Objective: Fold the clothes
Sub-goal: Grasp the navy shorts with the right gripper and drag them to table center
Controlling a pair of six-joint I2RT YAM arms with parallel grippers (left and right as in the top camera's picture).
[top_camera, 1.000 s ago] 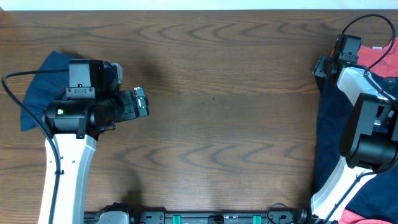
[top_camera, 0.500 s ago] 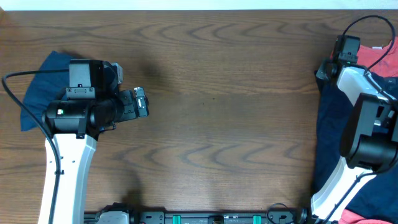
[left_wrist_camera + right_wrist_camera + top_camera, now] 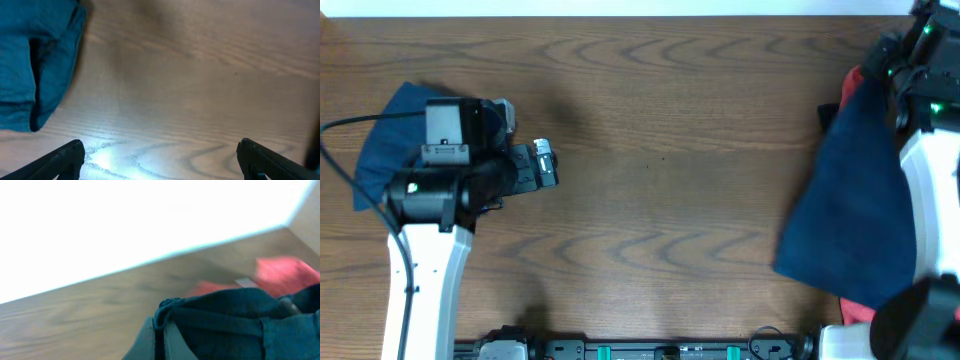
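Note:
The navy shorts need to be pulled off the pile flat for folding, so my left gripper needs to grab them by a waistband corner next.
A folded pair of blue shorts (image 3: pixel 385 140) lies at the table's far left, partly under my left arm; in the left wrist view these folded shorts (image 3: pixel 30 60) fill the upper left corner. My left gripper (image 3: pixel 160 162) is open above bare wood, just right of them, with nothing in it. My right gripper (image 3: pixel 161 327) is shut on the waistband edge of a second pair of navy shorts (image 3: pixel 850 200). That pair hangs lifted over the table's right side. The red T-shirt (image 3: pixel 857 310) peeks out beneath it, and the T-shirt (image 3: pixel 280 270) also shows on the table in the right wrist view.
The brown wooden table (image 3: pixel 660 200) spans the view between the two arms. My right arm (image 3: pixel 930 170) stands along the right edge, above the clothes pile. A white wall borders the table's far edge.
My right gripper has shut on the navy shorts and lifted them off the pile, so the cloth now hangs spread further left. The left arm has barely moved.

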